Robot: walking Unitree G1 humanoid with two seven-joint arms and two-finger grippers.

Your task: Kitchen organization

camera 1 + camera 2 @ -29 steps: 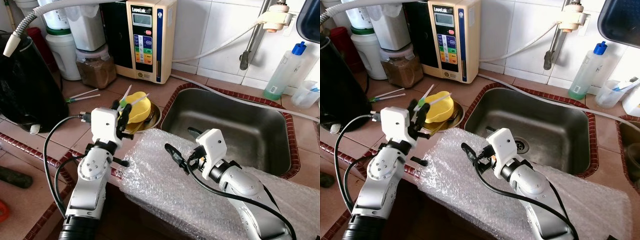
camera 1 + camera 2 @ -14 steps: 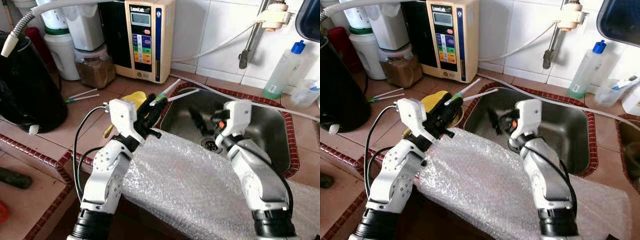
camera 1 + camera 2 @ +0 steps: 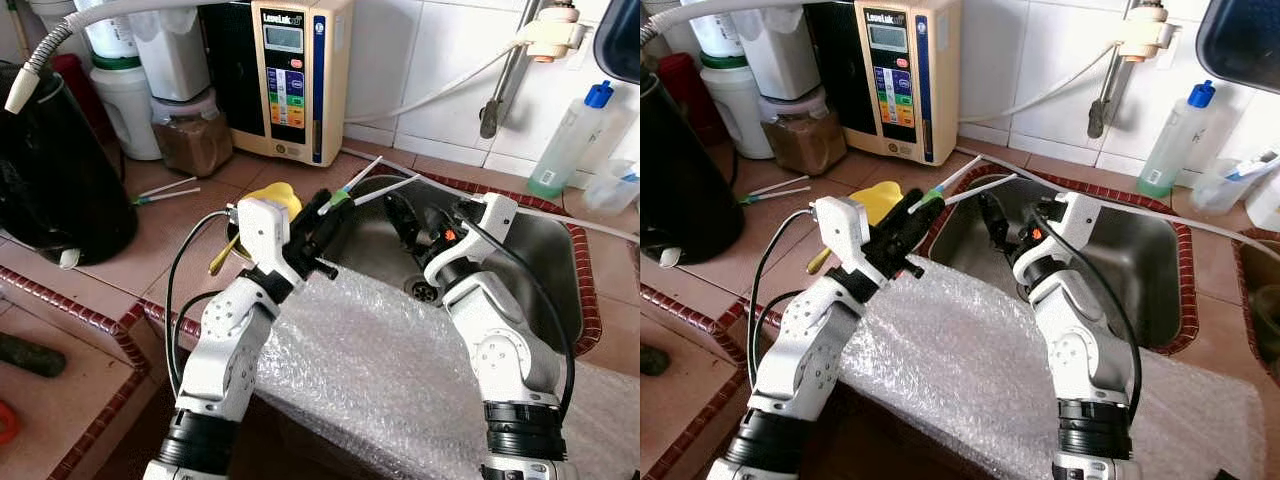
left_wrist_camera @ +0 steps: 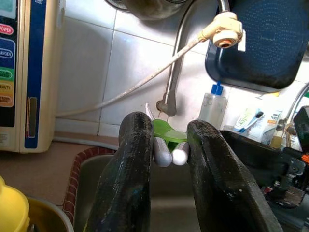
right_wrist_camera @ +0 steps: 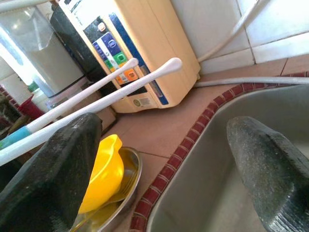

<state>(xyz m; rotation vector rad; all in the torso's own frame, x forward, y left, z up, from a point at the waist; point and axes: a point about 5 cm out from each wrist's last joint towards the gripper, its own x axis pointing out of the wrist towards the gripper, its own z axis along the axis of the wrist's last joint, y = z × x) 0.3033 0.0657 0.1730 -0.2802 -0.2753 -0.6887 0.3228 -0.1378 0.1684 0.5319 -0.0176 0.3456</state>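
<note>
My left gripper's fingers cover the banded ends of the utensils. The right gripper grabs the utensils by the white handles sticking out free next.
My left gripper (image 3: 322, 207) is shut on two thin white-handled utensils (image 3: 368, 180) with green and blue bands. It holds them tilted over the far left corner of the steel sink (image 3: 540, 260). In the left wrist view the white ends and a green piece (image 4: 168, 145) sit pinched between the black fingers (image 4: 130, 169). My right gripper (image 3: 403, 218) hangs open over the sink, just right of the utensil tips and apart from them. The right wrist view has the utensil handles (image 5: 96, 87) running past its fingers (image 5: 53, 164). A yellow bowl (image 3: 275, 193) sits on a metal plate behind the left gripper.
A bubble wrap sheet (image 3: 370, 360) covers the counter's front edge under both arms. At the back stand a water ionizer (image 3: 300, 75), a brown-filled jar (image 3: 190, 140) and a black kettle (image 3: 50, 170). Two more utensils (image 3: 165, 190) lie on the tiles. A green soap bottle (image 3: 565, 140) stands by the tap (image 3: 500, 70).
My left gripper has carried the utensils right, from over the yellow bowl to the sink's corner. My right gripper rose off the bubble wrap to over the sink.
</note>
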